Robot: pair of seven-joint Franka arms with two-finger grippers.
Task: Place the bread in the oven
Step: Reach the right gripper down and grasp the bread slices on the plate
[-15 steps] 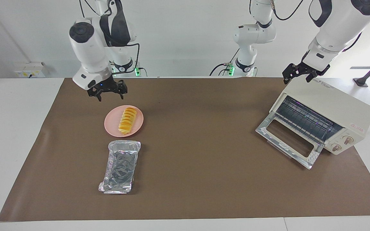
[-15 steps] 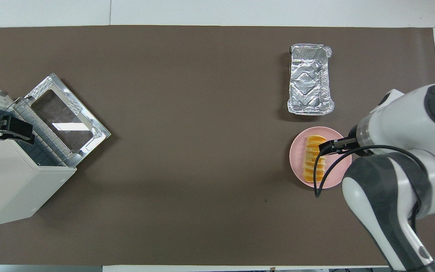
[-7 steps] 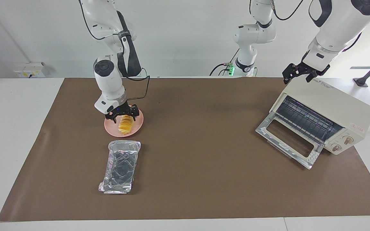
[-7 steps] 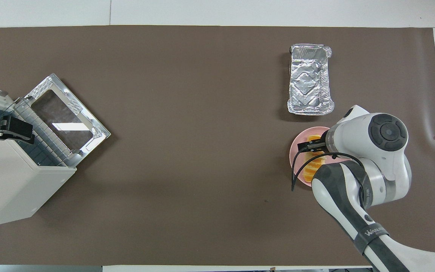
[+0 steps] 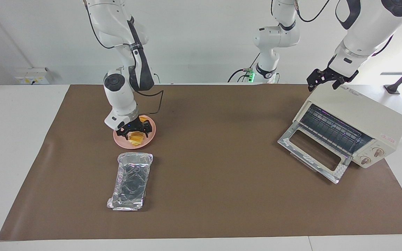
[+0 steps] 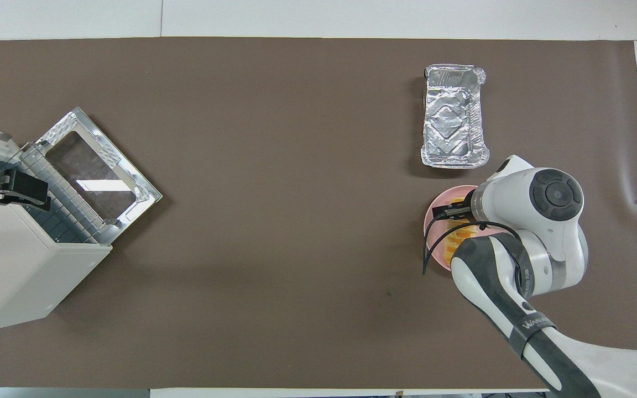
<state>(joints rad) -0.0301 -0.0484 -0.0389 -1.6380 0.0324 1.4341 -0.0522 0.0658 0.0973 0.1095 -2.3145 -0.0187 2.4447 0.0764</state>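
I will grab the bread (image 6: 455, 236) next with my right gripper by its yellow-orange, ridged sides, so it can go in the oven (image 6: 56, 199).
The bread (image 5: 136, 138) is a yellow-orange ridged loaf lying on a round pink plate (image 5: 124, 143) toward the right arm's end of the table. My right gripper (image 5: 134, 132) is down on the plate, open, with its fingers on either side of the loaf. In the overhead view the right arm covers most of the bread (image 6: 455, 236) and plate (image 6: 434, 220). The cream-white oven (image 5: 361, 111) stands toward the left arm's end with its glass door (image 5: 312, 153) dropped open and the wire rack showing. My left gripper (image 5: 330, 81) waits just above the oven's top edge.
A crinkled silver foil tray (image 5: 131, 181) lies empty just farther from the robots than the plate. A brown mat (image 5: 222, 157) covers the table. The oven's two knobs (image 5: 372, 156) face away from the robots.
My right gripper has come down from above the table near the plate onto the bread, reaching the loaf's level. The left arm, oven and foil tray have not moved.
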